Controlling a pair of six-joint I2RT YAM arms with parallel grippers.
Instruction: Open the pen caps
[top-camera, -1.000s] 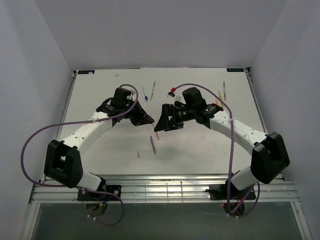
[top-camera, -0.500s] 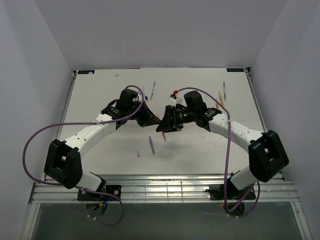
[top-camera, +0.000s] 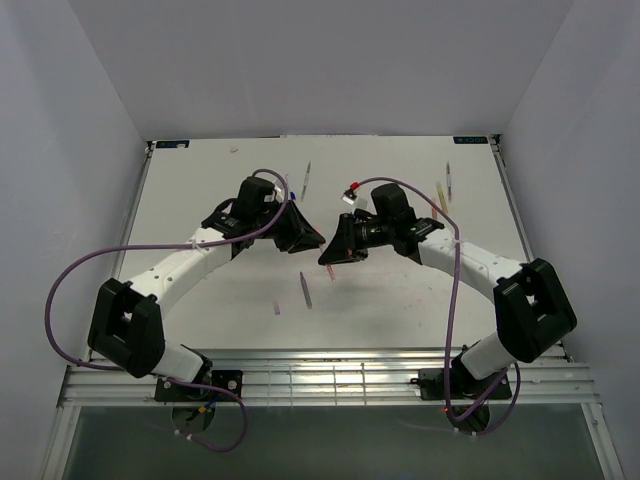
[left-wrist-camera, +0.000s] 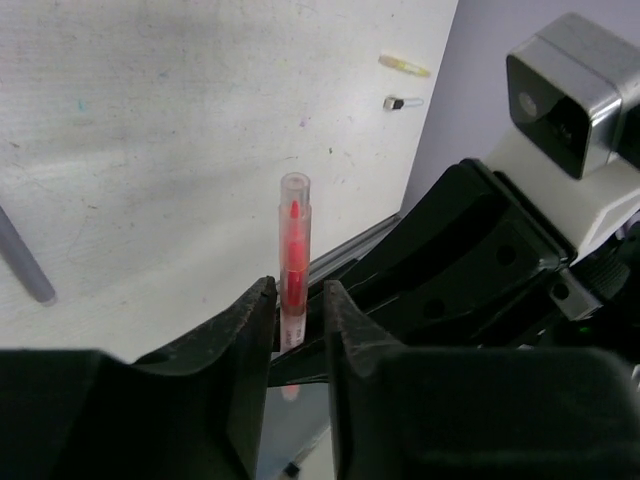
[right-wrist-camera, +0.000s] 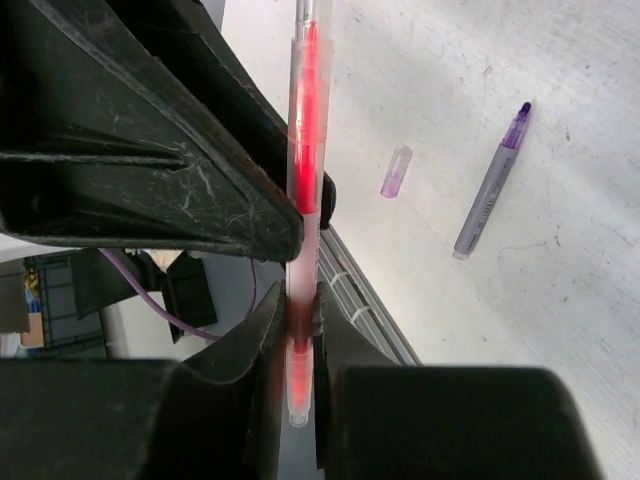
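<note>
Next, my left gripper grips the red pen by its clear cap (top-camera: 319, 236) (left-wrist-camera: 294, 268) to pull the cap off, and leaves the pen's body to my right gripper.
A red pen (right-wrist-camera: 305, 150) hangs in the air between my two grippers over the middle of the table. My right gripper (right-wrist-camera: 298, 305) is shut on its lower part. My left gripper (left-wrist-camera: 298, 298) stands a little open around the same pen (left-wrist-camera: 291, 280), with a thin gap beside the right finger. One of the pen caps (left-wrist-camera: 294, 200), clear over the red tip, sits on the pen's free end. From above, the left gripper (top-camera: 306, 240) and right gripper (top-camera: 331, 254) nearly touch. A loose purple cap (right-wrist-camera: 396, 171) lies beside an uncapped purple pen (right-wrist-camera: 489, 190).
More pens lie at the back of the table: one near the centre (top-camera: 307, 178), one at the right (top-camera: 448, 178), and a yellow one (top-camera: 440, 194). The purple pen (top-camera: 305, 289) and its cap (top-camera: 277, 309) lie in front of the grippers. A metal rail (top-camera: 320, 375) borders the near edge.
The two grippers have come together. The right jaws have closed on the red pen, and the left jaws, which were shut on it, have parted slightly.
</note>
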